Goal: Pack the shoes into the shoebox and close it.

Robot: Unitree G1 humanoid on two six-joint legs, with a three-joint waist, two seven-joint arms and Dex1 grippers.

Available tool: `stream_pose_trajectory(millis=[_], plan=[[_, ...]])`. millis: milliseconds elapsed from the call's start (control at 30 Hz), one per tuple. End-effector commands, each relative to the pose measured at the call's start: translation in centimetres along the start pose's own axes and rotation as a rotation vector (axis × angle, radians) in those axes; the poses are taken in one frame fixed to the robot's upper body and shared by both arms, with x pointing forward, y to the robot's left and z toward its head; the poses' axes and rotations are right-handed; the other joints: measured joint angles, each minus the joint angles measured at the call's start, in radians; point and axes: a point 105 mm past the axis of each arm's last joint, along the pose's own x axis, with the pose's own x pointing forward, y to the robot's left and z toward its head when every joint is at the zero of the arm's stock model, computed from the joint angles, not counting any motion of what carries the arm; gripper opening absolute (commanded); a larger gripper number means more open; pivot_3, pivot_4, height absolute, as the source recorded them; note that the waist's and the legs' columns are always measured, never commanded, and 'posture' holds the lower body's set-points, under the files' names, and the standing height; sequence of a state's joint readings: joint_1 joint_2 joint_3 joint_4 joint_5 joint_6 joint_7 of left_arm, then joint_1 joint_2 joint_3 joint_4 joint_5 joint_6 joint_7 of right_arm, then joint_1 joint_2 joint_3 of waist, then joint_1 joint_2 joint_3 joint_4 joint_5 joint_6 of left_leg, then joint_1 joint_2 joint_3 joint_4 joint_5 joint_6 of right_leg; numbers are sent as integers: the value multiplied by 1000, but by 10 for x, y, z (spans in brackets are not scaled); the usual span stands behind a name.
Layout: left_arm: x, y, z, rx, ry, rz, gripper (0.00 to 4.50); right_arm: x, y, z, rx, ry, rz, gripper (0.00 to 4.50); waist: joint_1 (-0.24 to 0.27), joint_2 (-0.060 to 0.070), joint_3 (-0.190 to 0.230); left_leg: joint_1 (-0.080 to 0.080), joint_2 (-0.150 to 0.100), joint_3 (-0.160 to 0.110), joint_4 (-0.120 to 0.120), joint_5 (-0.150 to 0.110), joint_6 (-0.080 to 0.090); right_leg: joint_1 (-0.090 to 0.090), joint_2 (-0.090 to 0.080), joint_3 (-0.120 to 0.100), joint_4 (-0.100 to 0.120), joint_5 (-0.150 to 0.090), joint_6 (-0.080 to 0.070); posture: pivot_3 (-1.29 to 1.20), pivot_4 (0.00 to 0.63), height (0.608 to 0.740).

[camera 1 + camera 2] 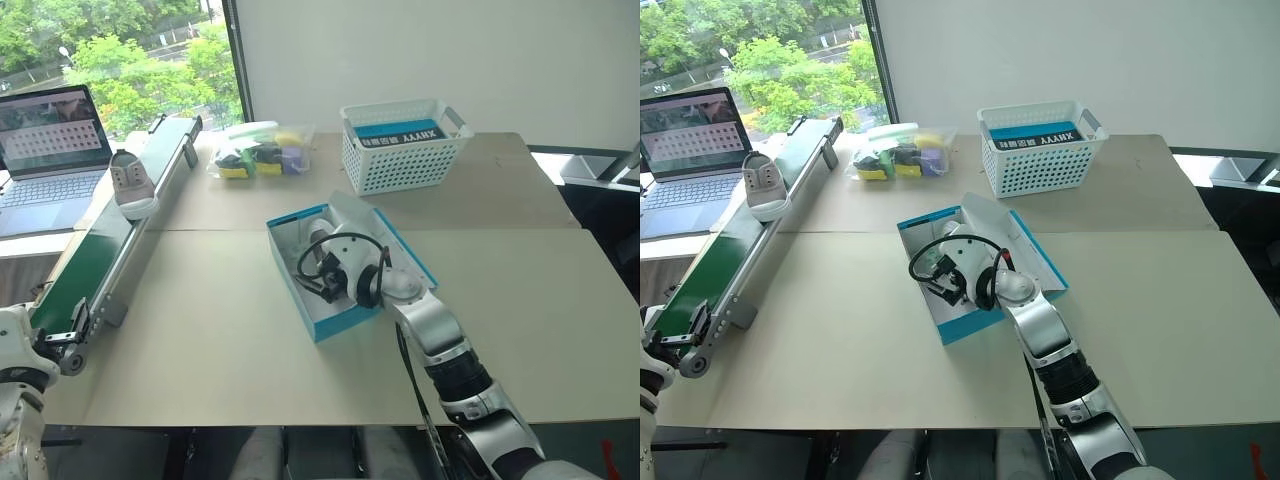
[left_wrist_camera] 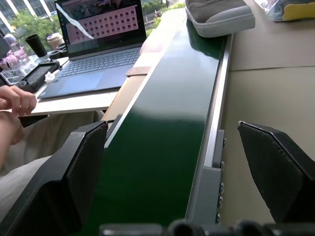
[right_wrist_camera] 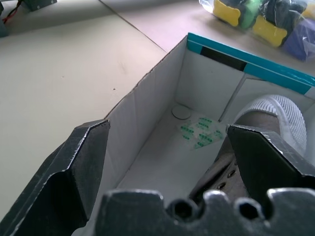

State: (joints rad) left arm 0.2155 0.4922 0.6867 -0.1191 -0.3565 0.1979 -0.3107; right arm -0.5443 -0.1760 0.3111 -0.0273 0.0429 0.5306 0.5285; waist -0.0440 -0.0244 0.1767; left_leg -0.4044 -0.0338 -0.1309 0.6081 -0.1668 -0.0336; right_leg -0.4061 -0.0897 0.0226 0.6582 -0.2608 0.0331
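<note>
My left gripper should lower about 4 cm and wait for the belt to bring the grey shoe (image 2: 221, 17) before it closes on the shoe. It isn't time to close yet: green belt (image 2: 162, 132) is between my fingers and the shoe.
The teal shoebox (image 1: 325, 322) lies open mid-table, its white inside showing and its flap lid raised at the far side. One grey shoe (image 3: 261, 123) with a pale sole lies inside the box along one wall. My right gripper (image 3: 167, 130) hangs just over the box, open, with nothing between its fingers and the shoe beside one finger. The other grey shoe (image 1: 131, 186) rests on the green conveyor belt (image 1: 95, 260) at the table's left. My left gripper (image 2: 172, 130) is open at the belt's near end, facing along it, well short of that shoe (image 2: 219, 14).
A white lattice basket (image 1: 402, 145) stands at the back right, and a clear bag of coloured items (image 1: 260, 152) at the back centre. An open laptop (image 1: 50, 150) sits left of the belt. A person's hand (image 2: 15, 101) rests near the laptop desk.
</note>
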Motion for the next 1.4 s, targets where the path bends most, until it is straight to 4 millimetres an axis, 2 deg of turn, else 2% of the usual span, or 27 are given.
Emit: stream_pose_trajectory(millis=[33,333,600,767,1033,1200,1367,1400], plan=[[-2,5,10,-4,-38,28,4500,0,3,19,-40,-56,17,4464,-1,0,0,0,0,0,0,0,0,0,0,0,0,0,0,0,150,729],[2,1,5,-47,-30,41,4500,1,6,19,-46,-57,31,4464,0,0,0,0,0,0,0,0,0,0,0,0,0,0,0,0,150,729],[7,-13,-2,-169,-32,60,4500,1,6,20,-37,-65,33,4464,1,-1,0,0,0,0,0,0,0,0,0,0,0,0,0,0,150,729],[10,-26,-13,-203,0,51,4500,1,6,22,-28,-72,35,4464,0,-1,-1,0,0,0,0,0,0,0,0,0,0,0,0,0,150,729],[12,-25,-37,-246,84,133,4500,0,5,28,-10,-89,32,4464,1,-1,-1,0,0,0,0,0,0,0,0,0,1,0,0,0,150,729],[14,-20,-35,-243,77,149,4500,-1,3,34,11,-106,25,4464,5,-1,-1,2,0,0,1,0,0,2,0,0,2,0,1,0,150,729],[15,-18,-31,-242,53,147,3301,-1,0,36,12,-108,14,4500,6,-1,-1,2,0,0,1,0,0,2,0,0,2,0,1,0,150,729],[15,-18,-30,-238,51,146,3210,-2,0,36,13,-109,13,4500,7,-1,-1,2,0,0,1,0,0,2,0,0,2,0,1,0,150,729]])
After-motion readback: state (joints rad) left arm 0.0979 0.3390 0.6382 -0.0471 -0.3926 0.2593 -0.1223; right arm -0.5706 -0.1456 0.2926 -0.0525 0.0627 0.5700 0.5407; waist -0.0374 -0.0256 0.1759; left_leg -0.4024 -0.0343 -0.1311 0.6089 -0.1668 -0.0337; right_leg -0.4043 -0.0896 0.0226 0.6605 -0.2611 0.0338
